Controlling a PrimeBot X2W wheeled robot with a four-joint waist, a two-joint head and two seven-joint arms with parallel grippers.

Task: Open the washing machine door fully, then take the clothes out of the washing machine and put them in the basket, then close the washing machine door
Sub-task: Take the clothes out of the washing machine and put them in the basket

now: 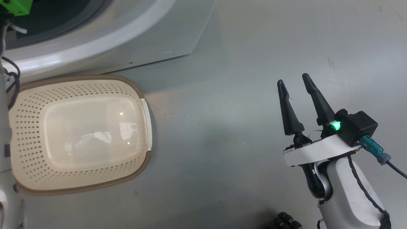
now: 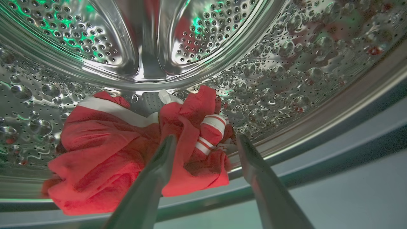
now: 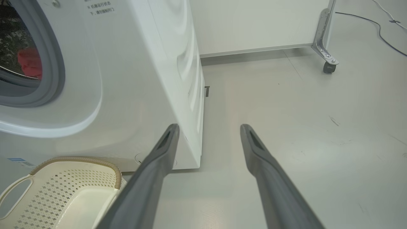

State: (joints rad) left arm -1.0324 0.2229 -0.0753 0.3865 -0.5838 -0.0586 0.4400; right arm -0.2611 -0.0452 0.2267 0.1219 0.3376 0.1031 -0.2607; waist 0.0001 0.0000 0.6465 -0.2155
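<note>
The left gripper should next pick up the clothes (image 2: 105, 152) by the raised plain red fold (image 2: 194, 170) to take them out, since they lie in a slack heap.
The clothes (image 2: 105, 152), red fabric with white stripes, lie heaped at the bottom of the steel drum (image 2: 286, 63) of the washing machine (image 1: 127, 38). My left gripper (image 2: 206, 137) is inside the drum, open, with its fingertips either side of the striped folds; I cannot tell if they touch. The cream basket (image 1: 127, 81) stands empty on the floor in front of the machine. My right gripper (image 1: 293, 79) hangs open over bare floor to the basket's right, holding nothing. In the right wrist view the clothes (image 3: 30, 63) show through the machine's opening. The washing machine door is out of view.
Grey floor (image 1: 222, 127) stretches to the right of the machine and basket. A metal leg with a castor (image 3: 327, 63) and a black cable (image 3: 381, 28) are farther off by a white wall panel. My left forearm (image 1: 4, 159) runs along the basket's left side.
</note>
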